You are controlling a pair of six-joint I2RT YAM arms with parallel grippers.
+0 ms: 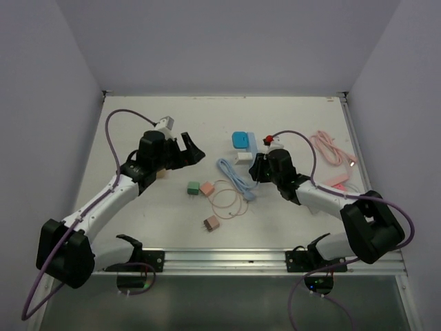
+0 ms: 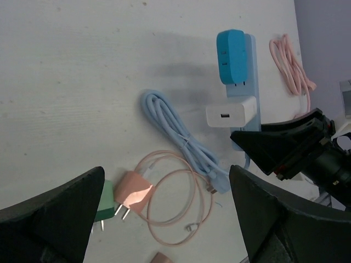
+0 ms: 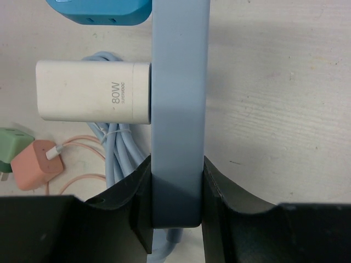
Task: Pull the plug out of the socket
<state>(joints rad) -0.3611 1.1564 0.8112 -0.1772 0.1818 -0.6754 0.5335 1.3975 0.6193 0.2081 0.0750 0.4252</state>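
My left gripper grabs opposite sides of the plug's body from the port end next, to pull the white plug [image 1: 242,158] [image 2: 230,112] off the socket.
A pale blue socket strip [image 3: 180,82] is held up above the table with two plugs in its left side: a white "80W" plug [image 3: 90,90] and, beyond it, a bright blue plug [image 3: 98,11]. My right gripper [image 3: 176,192] is shut on the near end of the strip, a black finger pressed against each long side. From above, the strip [image 1: 253,146] is over mid-table, with the right gripper [image 1: 260,167] at its near end. My left gripper [image 1: 189,150] hangs open to the left of the plugs. Its wrist view looks down past its wide-apart fingers [image 2: 60,213] at the white plug [image 2: 230,112] and the blue plug [image 2: 230,56].
A coiled light blue cable [image 1: 234,178] lies beside the strip. A thin pink cable loop [image 1: 229,198], a green adapter [image 1: 193,187], a pink adapter [image 1: 207,187] and a brownish one [image 1: 211,223] sit nearer. A pink cable bundle [image 1: 331,148] lies at the right.
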